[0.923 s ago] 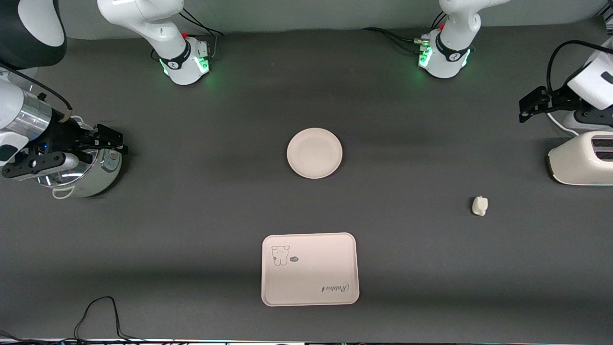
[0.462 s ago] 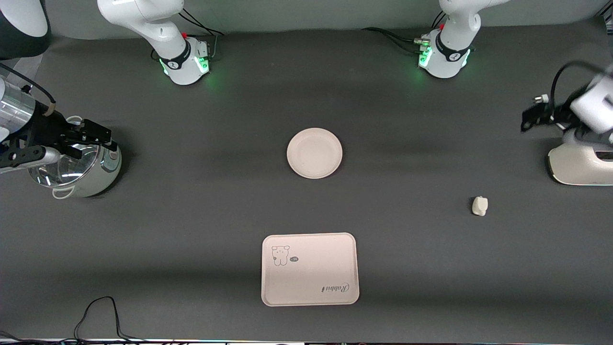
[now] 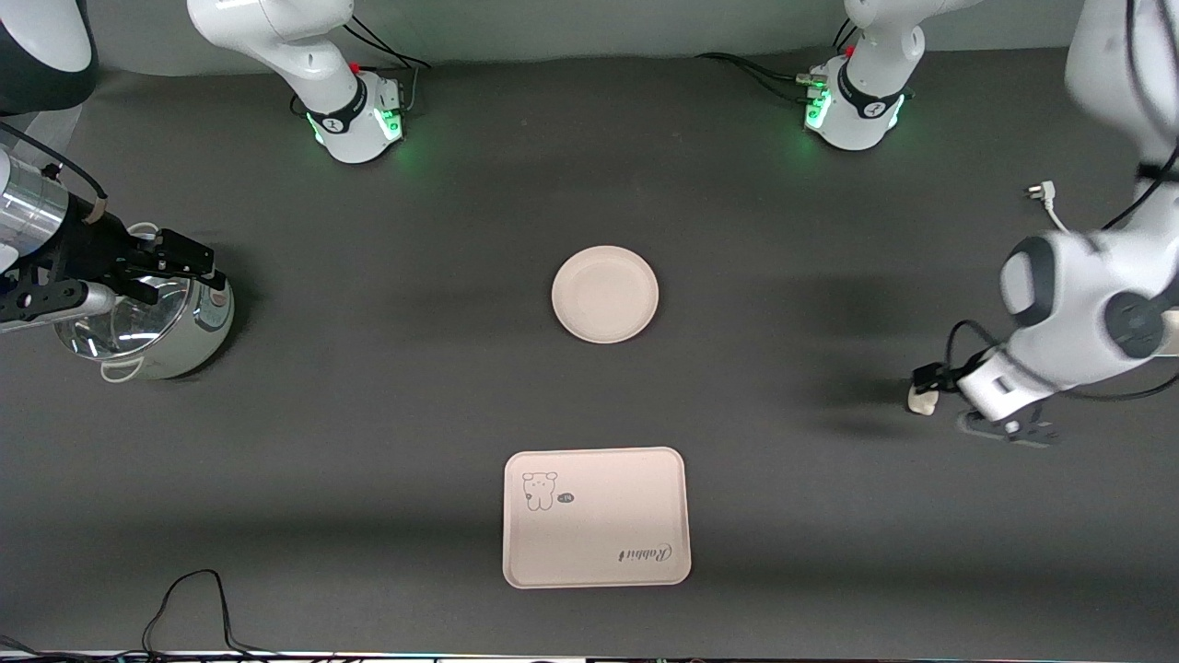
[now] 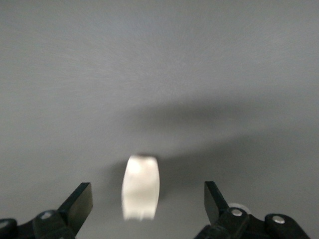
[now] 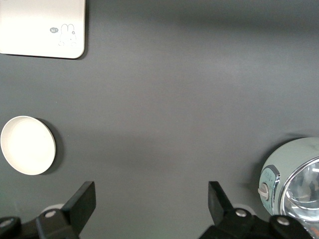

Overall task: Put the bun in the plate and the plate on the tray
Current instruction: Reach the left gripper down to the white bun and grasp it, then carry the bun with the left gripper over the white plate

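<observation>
The small cream-white bun has a rounded body, and my left gripper next needs to grab the bun by it so that it can put the bun into the round plate.
The small cream-white bun lies on the dark table toward the left arm's end. My left gripper is low over it and open. In the left wrist view the bun sits between the two fingers of the left gripper, touching neither. The round cream plate lies at the table's middle and is empty. The rectangular tray with the "Rabbit" lettering lies nearer the front camera than the plate. My right gripper is open and empty over a pot; the right gripper shows open in its wrist view.
A shiny pot stands at the right arm's end, also in the right wrist view. That view shows the plate and a tray corner. A loose plug and cable lie near the left arm.
My left arm has swung from over the toaster down to the bun, bringing its open gripper around it. The right gripper shifted slightly over the pot, then stayed still.
</observation>
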